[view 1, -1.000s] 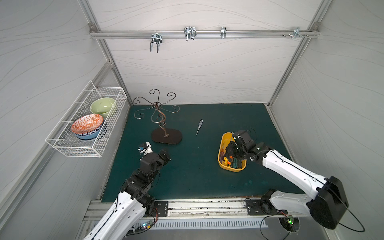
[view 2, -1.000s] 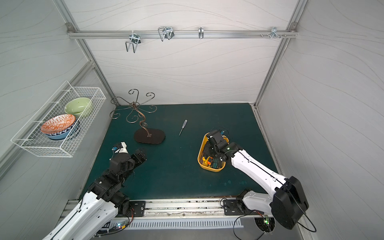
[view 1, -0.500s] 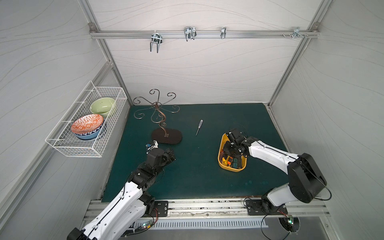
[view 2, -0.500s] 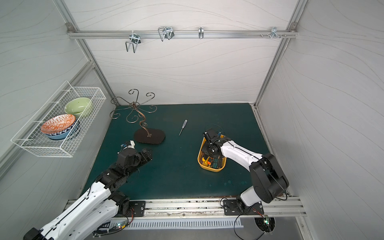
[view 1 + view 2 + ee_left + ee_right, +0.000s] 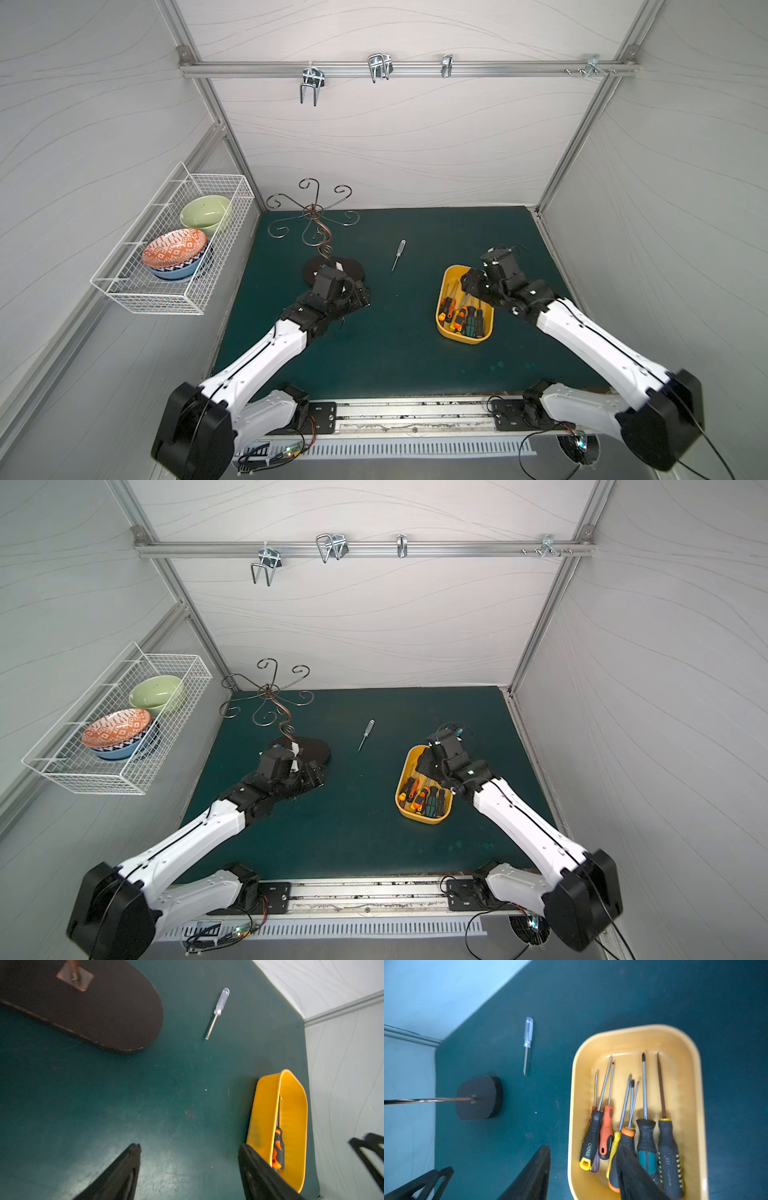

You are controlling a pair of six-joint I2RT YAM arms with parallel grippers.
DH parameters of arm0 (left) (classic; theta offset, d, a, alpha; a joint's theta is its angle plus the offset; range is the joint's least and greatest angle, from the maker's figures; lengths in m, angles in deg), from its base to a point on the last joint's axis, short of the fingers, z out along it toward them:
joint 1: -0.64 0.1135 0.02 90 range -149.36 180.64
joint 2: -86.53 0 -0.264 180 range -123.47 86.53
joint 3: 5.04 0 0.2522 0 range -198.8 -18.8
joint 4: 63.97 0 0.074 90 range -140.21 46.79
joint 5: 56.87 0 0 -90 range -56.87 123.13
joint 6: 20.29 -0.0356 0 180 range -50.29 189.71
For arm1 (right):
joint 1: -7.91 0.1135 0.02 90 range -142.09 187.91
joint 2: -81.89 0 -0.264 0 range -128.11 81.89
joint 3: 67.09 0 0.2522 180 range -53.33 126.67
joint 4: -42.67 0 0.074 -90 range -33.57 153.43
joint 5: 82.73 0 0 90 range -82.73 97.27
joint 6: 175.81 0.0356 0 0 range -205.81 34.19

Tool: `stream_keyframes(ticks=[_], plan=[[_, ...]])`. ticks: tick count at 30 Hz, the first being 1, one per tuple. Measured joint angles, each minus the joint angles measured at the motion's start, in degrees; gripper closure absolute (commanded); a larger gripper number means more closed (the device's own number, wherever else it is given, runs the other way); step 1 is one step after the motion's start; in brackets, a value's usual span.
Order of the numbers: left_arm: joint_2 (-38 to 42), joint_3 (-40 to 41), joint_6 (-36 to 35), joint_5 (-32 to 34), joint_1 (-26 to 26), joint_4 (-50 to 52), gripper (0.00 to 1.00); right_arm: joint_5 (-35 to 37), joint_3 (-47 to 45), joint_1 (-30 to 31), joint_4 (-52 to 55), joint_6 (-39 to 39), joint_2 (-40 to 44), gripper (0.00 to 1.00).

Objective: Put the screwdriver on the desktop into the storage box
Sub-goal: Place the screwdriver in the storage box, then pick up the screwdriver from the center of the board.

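Observation:
I should next grab the screwdriver's metal stem with my left gripper and leave the clear handle free, to bring the screwdriver toward the storage box.
A small screwdriver with a clear handle lies alone on the teal desktop, between the stand and the yellow storage box. It also shows in the wrist views, the screwdriver well ahead of both grippers. My left gripper hovers open and empty over bare desktop beside the stand's base. My right gripper is open and straddles the long wall of the storage box. One finger is over the handles inside, the other outside.
Several screwdrivers lie in the box. A copper wire stand on a dark oval base stands at the back left. A white wire basket with bowls hangs on the left wall. Walls close in the desktop's back and sides.
My right gripper has gone from shut to open above the box. My left arm has reached forward and to the right, up beside the stand's base.

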Motion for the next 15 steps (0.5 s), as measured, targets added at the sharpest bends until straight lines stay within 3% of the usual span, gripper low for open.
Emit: stream_keyframes(ticks=[8,15], plan=[[-24.06,-27.23,-16.61,-3.43,-1.07,9.14,0.29,1.62,-2.84,-2.64,3.89,-5.66,11.23,0.45],[-42.25,-46.95,-28.20,-1.60,-1.11,17.59,0.32,1.33,-5.07,-3.43,5.84,-6.32,12.33,0.45]])
